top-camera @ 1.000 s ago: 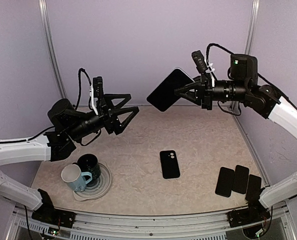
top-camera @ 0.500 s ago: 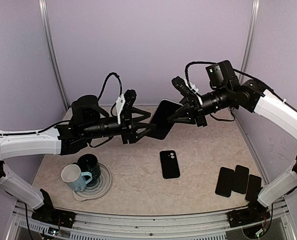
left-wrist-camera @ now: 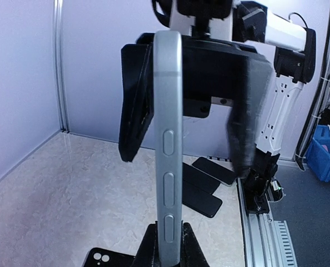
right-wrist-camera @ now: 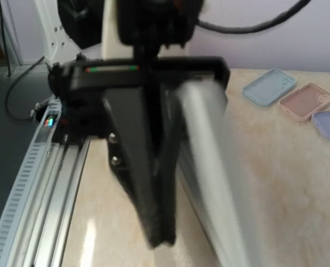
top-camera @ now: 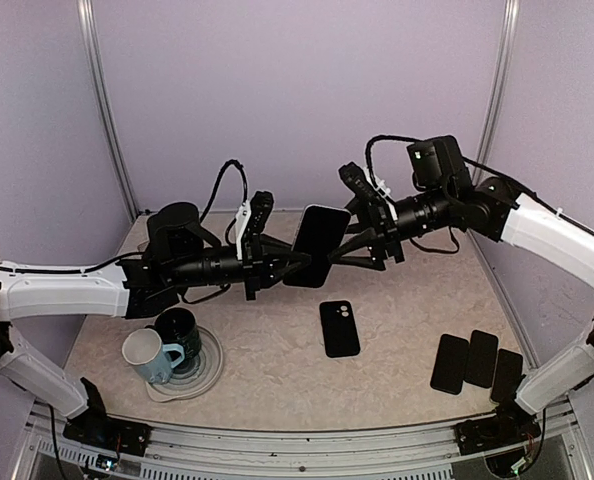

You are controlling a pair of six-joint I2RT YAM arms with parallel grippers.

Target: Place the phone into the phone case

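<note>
Next, my right gripper grips the phone by its exposed long edge [top-camera: 333, 253], so the opposite edge stays free to enter the black case [top-camera: 339, 328].
The phone [top-camera: 317, 243] hangs in mid-air above the table's middle, dark with a silver edge [left-wrist-camera: 168, 139]. My left gripper [top-camera: 293, 262] is shut on its lower end; in the left wrist view both jaws [left-wrist-camera: 168, 243] press the phone's faces. My right gripper [top-camera: 341, 250] stands open around the phone's other end, its fingers [left-wrist-camera: 135, 105] apart from the phone. The black phone case [top-camera: 339, 328] lies flat on the table below, camera hole at its far end, with a corner [left-wrist-camera: 106, 258] also showing. In the blurred right wrist view the phone's edge [right-wrist-camera: 209, 167] runs down the middle.
Three dark phones [top-camera: 480, 360] lie side by side at the near right. A dark mug [top-camera: 183, 328] and a light blue mug [top-camera: 147, 355] stand on a round mat at the near left. Pastel cases [right-wrist-camera: 298, 100] lie on the table in the right wrist view.
My left arm reached in from the left and shut on the phone. The right arm brought the phone down toward the middle, and its jaws have come open.
</note>
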